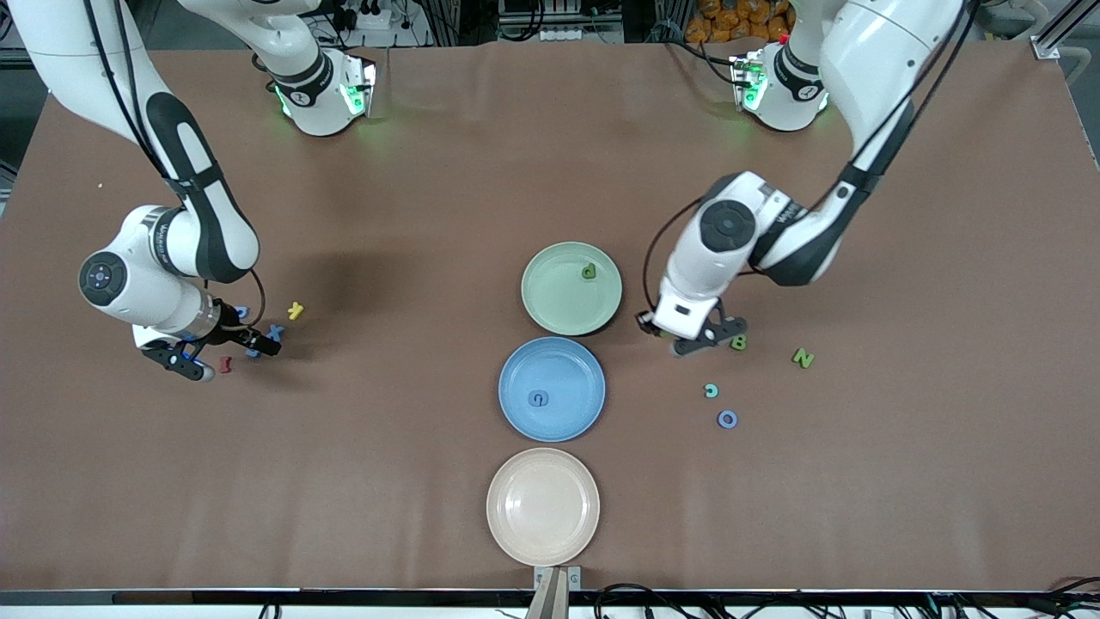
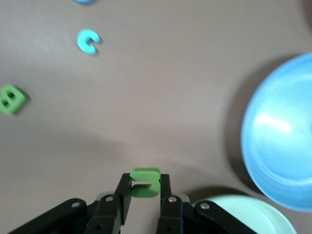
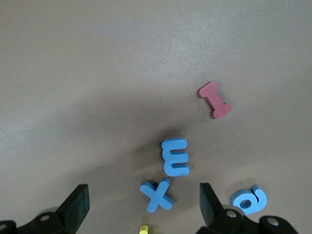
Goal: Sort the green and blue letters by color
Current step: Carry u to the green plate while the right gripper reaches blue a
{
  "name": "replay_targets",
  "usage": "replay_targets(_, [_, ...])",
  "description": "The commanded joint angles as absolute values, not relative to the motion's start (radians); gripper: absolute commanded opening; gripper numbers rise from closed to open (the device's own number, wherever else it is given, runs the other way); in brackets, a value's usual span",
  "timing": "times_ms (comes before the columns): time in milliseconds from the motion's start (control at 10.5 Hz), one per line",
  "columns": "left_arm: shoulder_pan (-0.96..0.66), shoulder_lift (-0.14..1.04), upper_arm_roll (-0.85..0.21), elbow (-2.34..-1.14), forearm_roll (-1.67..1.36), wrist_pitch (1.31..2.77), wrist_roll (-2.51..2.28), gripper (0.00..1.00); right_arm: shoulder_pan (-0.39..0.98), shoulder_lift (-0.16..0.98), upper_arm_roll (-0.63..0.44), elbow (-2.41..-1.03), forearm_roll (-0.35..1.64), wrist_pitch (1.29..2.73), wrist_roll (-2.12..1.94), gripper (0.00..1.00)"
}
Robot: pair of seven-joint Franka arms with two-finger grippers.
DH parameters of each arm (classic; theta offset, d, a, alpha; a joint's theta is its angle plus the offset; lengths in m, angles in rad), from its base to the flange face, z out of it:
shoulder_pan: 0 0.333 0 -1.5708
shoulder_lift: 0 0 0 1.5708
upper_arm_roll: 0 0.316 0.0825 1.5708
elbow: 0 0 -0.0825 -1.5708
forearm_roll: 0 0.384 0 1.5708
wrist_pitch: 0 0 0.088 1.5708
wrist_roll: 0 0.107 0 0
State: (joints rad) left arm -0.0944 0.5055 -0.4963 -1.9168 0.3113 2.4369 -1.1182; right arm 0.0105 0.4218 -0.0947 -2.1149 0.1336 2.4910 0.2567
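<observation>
The blue X (image 1: 275,332) (image 3: 156,195) is still below my right gripper's fingers, so my right gripper should go down to the blue X first, then close on it.
My left gripper (image 2: 145,189) is shut on a green U-shaped letter (image 2: 145,181), lifted over the table between the green plate (image 1: 550,303) and the green B (image 1: 738,343). In the front view the left gripper (image 1: 705,338) hides that letter. A green N (image 1: 803,358) lies beside the B, and a green d (image 1: 588,272) lies in the green plate. A blue G (image 1: 538,398) lies in the blue plate (image 1: 516,361). My right gripper (image 3: 144,207) stands open over the blue X (image 3: 156,195), with the blue E (image 3: 175,156) and a blue a-shaped letter (image 3: 249,199) close by.
A red I (image 3: 214,99) and a yellow K (image 1: 296,310) lie by the blue letters at the right arm's end. A teal C (image 1: 711,390) and a bluish O (image 1: 727,419) lie nearer the front camera than the B. A beige plate (image 1: 543,506) sits near the front edge.
</observation>
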Motion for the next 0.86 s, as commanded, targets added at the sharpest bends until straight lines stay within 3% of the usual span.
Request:
replay_targets(0, [-0.103, 0.479, -0.579, -1.922, 0.339, 2.408, -1.259, 0.0, 0.005, 0.436, -0.087, -2.169, 0.124, 2.572, 0.276, 1.0])
replay_targets(285, [-0.193, 0.489, -0.629, -1.919, 0.337, 2.408, -1.408, 0.0, 0.005, 0.437, -0.087, -2.204, 0.126, 2.605, 0.276, 0.98])
replay_targets(475, [-0.259, 0.494, -0.627, -1.919, 0.337, 2.408, -1.468, 0.0, 0.005, 0.448, -0.087, -2.209, 0.124, 2.623, 0.273, 0.81])
replay_targets(760, [-0.288, 0.509, -0.627, -1.908, 0.331, 2.41, -1.483, 0.0, 0.006, 0.451, -0.087, -2.218, 0.126, 2.652, 0.268, 0.37])
